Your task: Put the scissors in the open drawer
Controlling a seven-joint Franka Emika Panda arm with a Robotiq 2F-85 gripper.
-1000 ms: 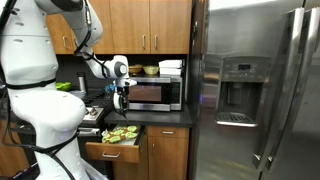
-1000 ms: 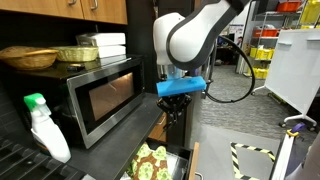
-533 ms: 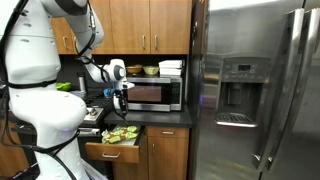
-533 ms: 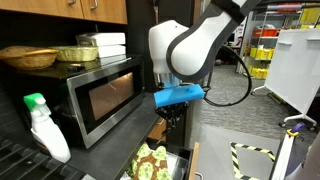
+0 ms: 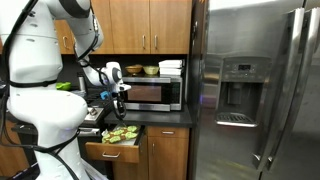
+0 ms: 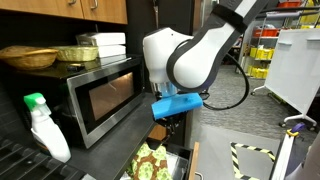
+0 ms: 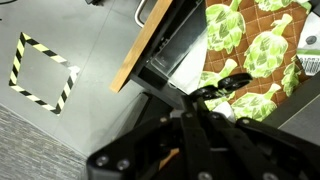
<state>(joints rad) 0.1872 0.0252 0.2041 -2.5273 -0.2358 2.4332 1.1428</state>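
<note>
My fingers hold the scissors (image 7: pixel 224 84) high above the cloth in the open drawer, so they should go lower before my gripper releases them.
My gripper (image 7: pixel 207 104) points down over the open drawer (image 7: pixel 150 45), a shallow wooden drawer under the counter lined with a green leaf-patterned cloth (image 7: pixel 250 40). The fingers are shut on black scissors (image 7: pixel 224 84), whose handles stick out past the fingertips above the cloth. In both exterior views the gripper (image 5: pixel 119 102) (image 6: pixel 166 121) hangs in front of the microwave, above the drawer (image 5: pixel 112 151) (image 6: pixel 187 163). The scissors are too small to make out in those views.
A microwave (image 6: pixel 100 95) stands on the counter with baskets (image 6: pixel 30 56) on top. A white spray bottle with a green top (image 6: pixel 43 127) stands beside it. A steel fridge (image 5: pixel 255 90) is to one side. Yellow-black tape (image 7: pixel 42 70) marks the floor.
The arm has moved a little toward the microwave and slightly lower over the drawer, still holding the scissors.
</note>
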